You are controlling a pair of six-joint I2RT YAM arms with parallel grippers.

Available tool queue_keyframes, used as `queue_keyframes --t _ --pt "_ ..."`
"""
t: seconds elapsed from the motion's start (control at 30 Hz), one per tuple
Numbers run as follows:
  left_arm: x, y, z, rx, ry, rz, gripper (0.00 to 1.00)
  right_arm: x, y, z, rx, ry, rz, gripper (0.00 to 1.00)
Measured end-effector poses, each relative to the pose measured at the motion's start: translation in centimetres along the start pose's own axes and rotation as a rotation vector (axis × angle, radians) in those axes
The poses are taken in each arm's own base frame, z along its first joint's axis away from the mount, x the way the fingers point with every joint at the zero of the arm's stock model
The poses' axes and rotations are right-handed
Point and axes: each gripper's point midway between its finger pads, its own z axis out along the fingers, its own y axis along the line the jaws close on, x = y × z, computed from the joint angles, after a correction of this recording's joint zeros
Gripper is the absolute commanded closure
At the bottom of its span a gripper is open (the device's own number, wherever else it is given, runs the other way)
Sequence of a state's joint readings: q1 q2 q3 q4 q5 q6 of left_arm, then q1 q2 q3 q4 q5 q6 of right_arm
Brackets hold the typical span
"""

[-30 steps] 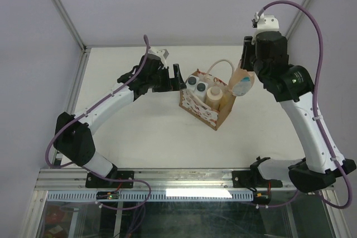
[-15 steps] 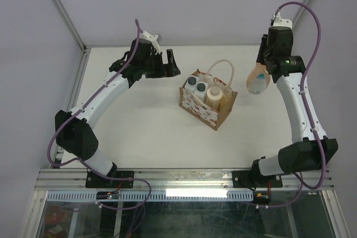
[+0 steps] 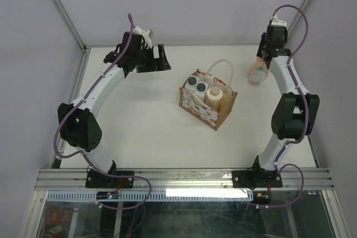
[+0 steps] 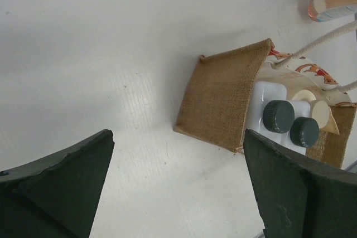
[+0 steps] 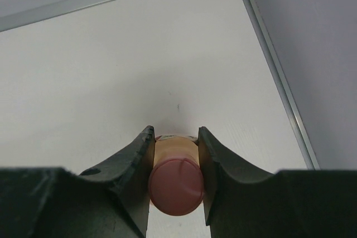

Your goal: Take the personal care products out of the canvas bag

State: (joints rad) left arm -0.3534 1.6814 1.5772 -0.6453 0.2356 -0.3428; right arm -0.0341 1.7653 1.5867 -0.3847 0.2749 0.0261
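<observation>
The peach-orange bottle is hanging short of the empty spot nearer the back wall and would drop short if the right gripper opened now. The right gripper needs to move it about 8 cm outward and about 2 cm down first, then let go.
The brown canvas bag with a white lace-like side and cream rope handles stands mid-table; it also shows in the left wrist view. Inside it are two white bottles with dark caps and a cream bottle with a round lid. My right gripper is shut on the peach-orange bottle with the pink cap, low over the table at the far right. My left gripper is open and empty, left of the bag.
A metal frame rail runs along the table's left edge and another along the right edge. Purple-grey walls enclose the back and sides.
My right gripper has carried the peach-orange bottle away from the bag to the far right and lowered it. My left gripper has pulled back a little from the bag, to the left.
</observation>
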Motion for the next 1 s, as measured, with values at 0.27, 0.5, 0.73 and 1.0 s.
queue_keyframes --t 0.27,0.5,0.73,1.0 --pt "-1.6 0.3 1.7 -0.003 0.009 0.018 0.01 0.2 0.8 4.5 -0.003 0.006 0.002 1.0" --pt "-3.0 0.5 3.1 -0.001 0.011 0.034 0.01 -2.1 1.6 7.1 -0.016 -0.036 0.013 1.0" --pt "-3.9 0.2 4.4 0.014 0.017 0.034 0.01 -2.7 2.0 8.7 -0.031 -0.054 0.008 1.0" --pt "-5.0 -0.3 4.5 0.025 0.001 0.039 0.01 -2.5 2.1 8.7 -0.032 -0.045 0.001 0.4"
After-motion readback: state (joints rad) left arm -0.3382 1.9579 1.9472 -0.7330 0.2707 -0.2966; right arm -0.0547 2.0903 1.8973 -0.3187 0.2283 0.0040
